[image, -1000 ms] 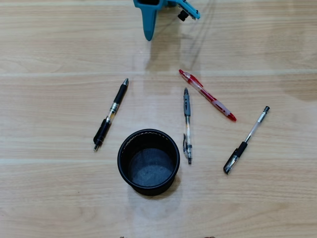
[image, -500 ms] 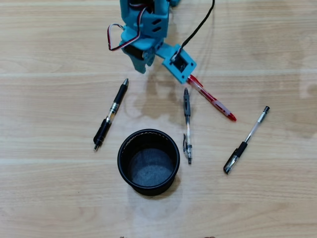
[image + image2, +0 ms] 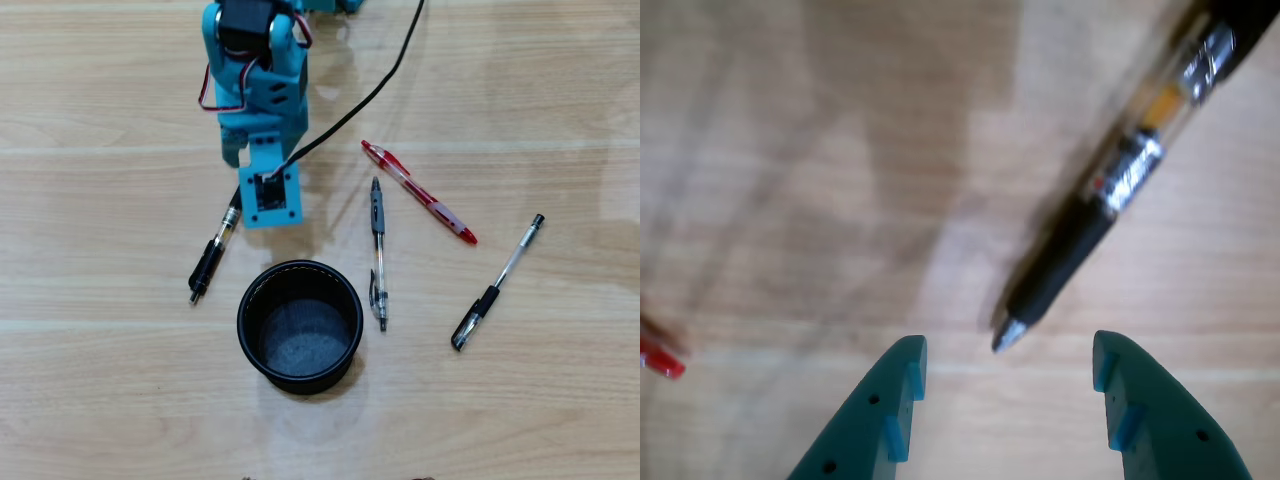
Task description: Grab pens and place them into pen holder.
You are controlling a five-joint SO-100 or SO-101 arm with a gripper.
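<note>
My gripper grabs the black pen (image 3: 210,258) by its black grip next, beside the pen's clear body, to place the pen into the pen holder.
In the overhead view my teal arm (image 3: 255,110) reaches down from the top edge and covers the upper end of the black pen (image 3: 210,258), which lies slanted left of the pen holder (image 3: 243,312), a round black solid-walled cup standing upright. In the wrist view my gripper (image 3: 1007,343) is open, a teal finger on either side of the black pen's (image 3: 1110,180) silver tip, apart from it. Right of the cup lie the clear pen with a grey sleeve (image 3: 377,250), the red and clear pen (image 3: 420,193) and the clear pen with a black cap (image 3: 495,285).
All of this rests on a light wooden table (image 3: 120,400). A black cable (image 3: 370,95) runs from the arm's camera mount up to the top edge. One red end of the red pen (image 3: 655,356) shows at the wrist view's left edge.
The arm has swung from the top centre down and to the left in the overhead view. It now hangs over the black pen's tip end. No pen has moved.
</note>
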